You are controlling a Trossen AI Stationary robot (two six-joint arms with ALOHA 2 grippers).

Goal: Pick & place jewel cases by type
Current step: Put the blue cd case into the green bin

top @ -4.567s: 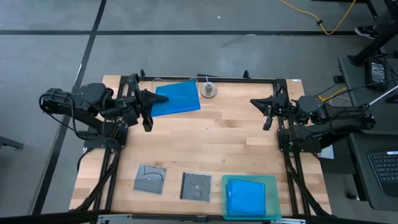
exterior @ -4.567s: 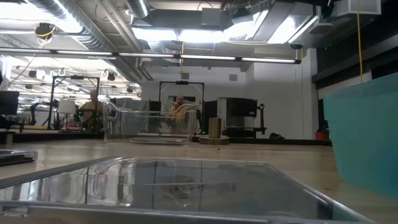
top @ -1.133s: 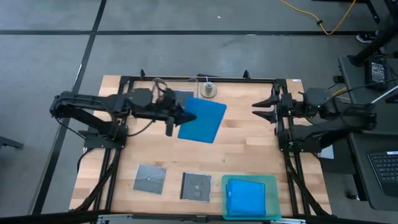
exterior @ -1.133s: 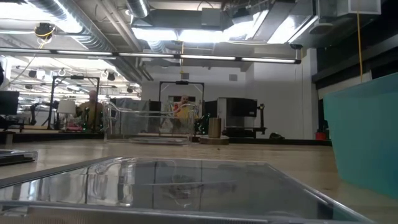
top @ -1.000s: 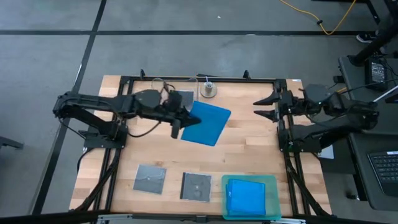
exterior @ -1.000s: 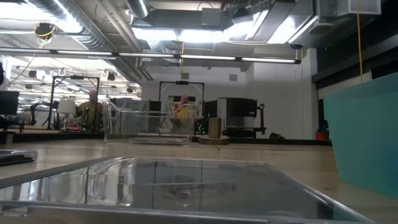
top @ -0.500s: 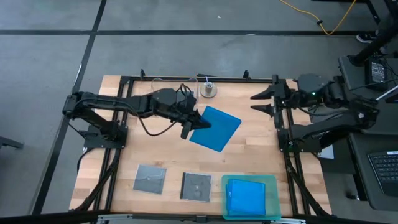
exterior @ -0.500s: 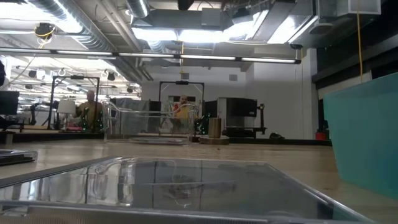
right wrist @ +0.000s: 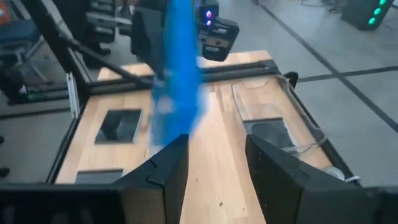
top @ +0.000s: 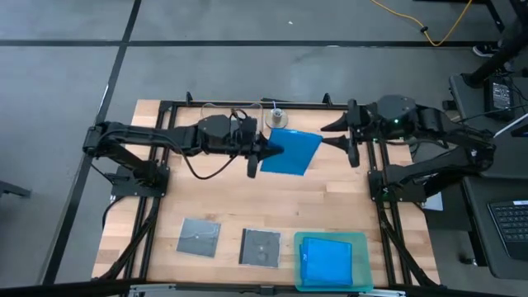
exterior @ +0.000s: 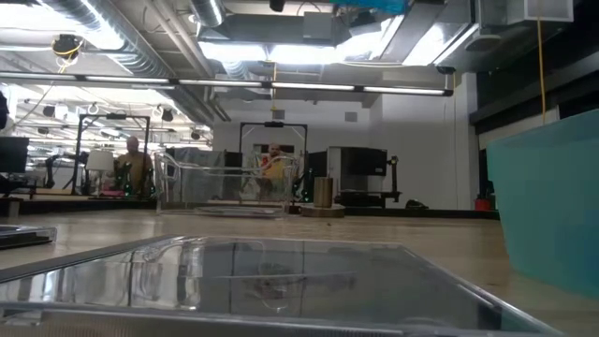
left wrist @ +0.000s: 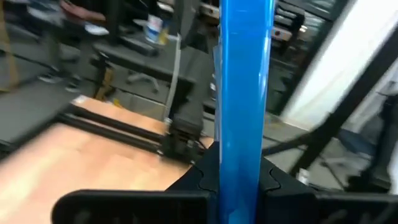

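My right gripper is going to grab the blue jewel case by its free edge (top: 312, 155) next, for the teal tray (top: 361, 261).
In the high view my left gripper (top: 257, 154) reaches from the table's left and is shut on a bright blue jewel case (top: 292, 152), held up in the air over the far middle of the table. My right gripper (top: 328, 136) stands open just right of the case's free end. In the right wrist view the case (right wrist: 177, 81) shows edge-on beyond the open fingers (right wrist: 168, 168), apart from them. Two grey-black jewel cases (top: 199, 238) (top: 260, 246) lie flat near the front edge. My left gripper pinches the blue case between its two fingers at its left end (left wrist: 239, 168), one finger on each flat face. The fingers come level from the table's left. The case sticks out beyond them toward the right arm, tipped partly on edge and lifted clear of the table.
A teal-green tray (top: 360, 247) at the front right holds blue cases (top: 326, 260). A clear tub (exterior: 225, 192) and a small round metal object (top: 276, 120) stand by the far edge. Bare wood lies between the front row and the arms.
My left gripper has carried the blue case toward the table's right and lower, and the case has tipped further on edge. My right gripper has swung toward the table's left, up to the case's free end.
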